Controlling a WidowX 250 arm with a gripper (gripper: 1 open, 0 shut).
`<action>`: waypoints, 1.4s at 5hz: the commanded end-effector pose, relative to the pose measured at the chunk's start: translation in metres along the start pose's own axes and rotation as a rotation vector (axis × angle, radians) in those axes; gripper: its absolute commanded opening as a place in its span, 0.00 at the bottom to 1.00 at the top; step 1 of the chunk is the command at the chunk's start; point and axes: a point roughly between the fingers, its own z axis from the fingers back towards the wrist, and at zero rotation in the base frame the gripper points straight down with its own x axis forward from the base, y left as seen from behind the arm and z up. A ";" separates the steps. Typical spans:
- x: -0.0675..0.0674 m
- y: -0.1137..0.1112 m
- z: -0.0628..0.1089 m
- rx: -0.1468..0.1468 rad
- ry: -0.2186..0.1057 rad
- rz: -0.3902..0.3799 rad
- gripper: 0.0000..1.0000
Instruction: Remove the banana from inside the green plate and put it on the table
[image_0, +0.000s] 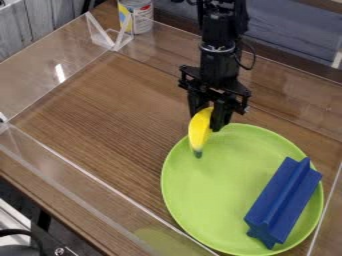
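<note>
The gripper should move the banana toward the open table before it lets go, because the banana's dark tip hangs at the green plate's rim, short of the open table.
My gripper points straight down and is shut on the upper end of the yellow banana. The banana hangs nearly upright, with its dark green tip at the upper-left rim of the green plate. Whether the tip touches the plate I cannot tell. The plate lies at the front right of the brown wooden table. The banana's top is hidden between the black fingers.
A blue block lies on the right side of the plate. Clear acrylic walls run around the table's edges. A white and yellow bottle stands beyond the back wall.
</note>
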 end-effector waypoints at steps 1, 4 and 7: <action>0.007 0.009 0.017 0.009 -0.059 0.005 0.00; 0.011 0.018 0.016 0.008 -0.075 0.010 0.00; -0.009 0.045 0.030 0.020 -0.104 0.048 0.00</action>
